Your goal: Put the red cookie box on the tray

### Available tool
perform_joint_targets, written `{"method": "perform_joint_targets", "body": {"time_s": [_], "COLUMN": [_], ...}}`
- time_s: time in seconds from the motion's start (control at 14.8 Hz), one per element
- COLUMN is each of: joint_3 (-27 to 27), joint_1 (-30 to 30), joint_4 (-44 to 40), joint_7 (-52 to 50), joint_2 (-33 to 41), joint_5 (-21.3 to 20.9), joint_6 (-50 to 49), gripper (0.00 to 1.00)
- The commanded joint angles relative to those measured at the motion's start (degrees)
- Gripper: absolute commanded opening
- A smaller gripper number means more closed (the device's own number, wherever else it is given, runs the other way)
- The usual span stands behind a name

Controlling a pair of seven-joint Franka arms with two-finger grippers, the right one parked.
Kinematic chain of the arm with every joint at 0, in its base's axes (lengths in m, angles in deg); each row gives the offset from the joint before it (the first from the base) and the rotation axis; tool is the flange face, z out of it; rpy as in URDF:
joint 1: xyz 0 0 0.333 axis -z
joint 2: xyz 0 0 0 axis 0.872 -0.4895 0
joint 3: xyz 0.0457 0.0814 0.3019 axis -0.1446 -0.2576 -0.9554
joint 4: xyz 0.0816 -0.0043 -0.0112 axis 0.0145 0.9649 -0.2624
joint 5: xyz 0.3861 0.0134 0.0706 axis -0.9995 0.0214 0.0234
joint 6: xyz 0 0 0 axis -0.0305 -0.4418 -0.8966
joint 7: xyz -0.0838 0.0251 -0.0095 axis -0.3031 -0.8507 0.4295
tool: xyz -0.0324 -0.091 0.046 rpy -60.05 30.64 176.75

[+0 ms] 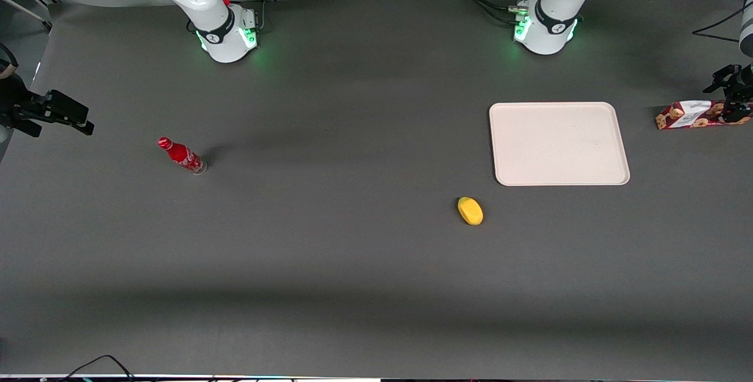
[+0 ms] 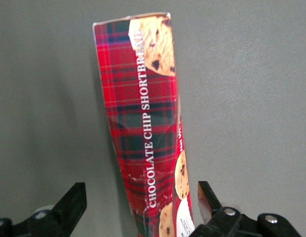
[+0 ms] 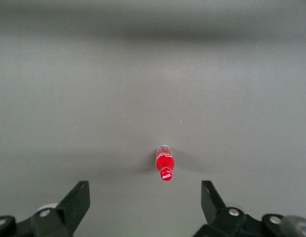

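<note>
My gripper grabs the red cookie box by its long sides [image 1: 717, 115] beside the word CHOCOLATE next, to set the box on the tray [image 1: 559, 143].
The red cookie box [image 1: 685, 116] lies flat on the grey table at the working arm's end, beside the tray [image 1: 559, 143] and apart from it. The tray is cream-white and has nothing on it. My left gripper [image 1: 735, 110] is down over the box's end farthest from the tray. In the left wrist view the tartan box [image 2: 145, 113] runs lengthwise between the fingers of the gripper [image 2: 141, 197], which is open. One black fingertip [image 2: 74, 197] stands well off the box; the other is close to its side, with a narrow gap showing.
A yellow fruit-shaped object [image 1: 470, 211] lies nearer the front camera than the tray. A small red soda bottle [image 1: 182, 155] stands toward the parked arm's end of the table. The box sits close to the table's end edge.
</note>
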Motion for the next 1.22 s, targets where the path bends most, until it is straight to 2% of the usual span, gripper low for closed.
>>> {"method": "perform_joint_targets", "body": {"time_s": [0.0,0.07,0.14,0.27,0.41,0.47,0.74,1.15], "joint_3": [-0.43,-0.43,-0.43,-0.43,-0.43,-0.43,-0.43,-0.35], "joint_1": [0.45,0.45,0.37,0.36,0.36,0.36,0.45,0.98], "joint_4": [-1.30,-1.73,-2.17,-2.44,-2.44,-2.44,-4.54,-16.66], "joint_7": [1.04,1.04,1.04,1.04,0.95,0.86,0.16,-0.19], "joint_2": [-1.66,-1.84,-2.10,-2.10,-2.10,-2.10,-1.40,0.88], "joint_5": [1.20,1.11,1.11,1.20,1.20,1.20,1.29,1.02], "joint_6": [-0.44,-0.53,-0.70,-0.79,-0.96,-1.49,-4.03,-20.90], "gripper": [0.90,0.81,0.68,0.36,0.10,0.00,0.00,0.00]}}
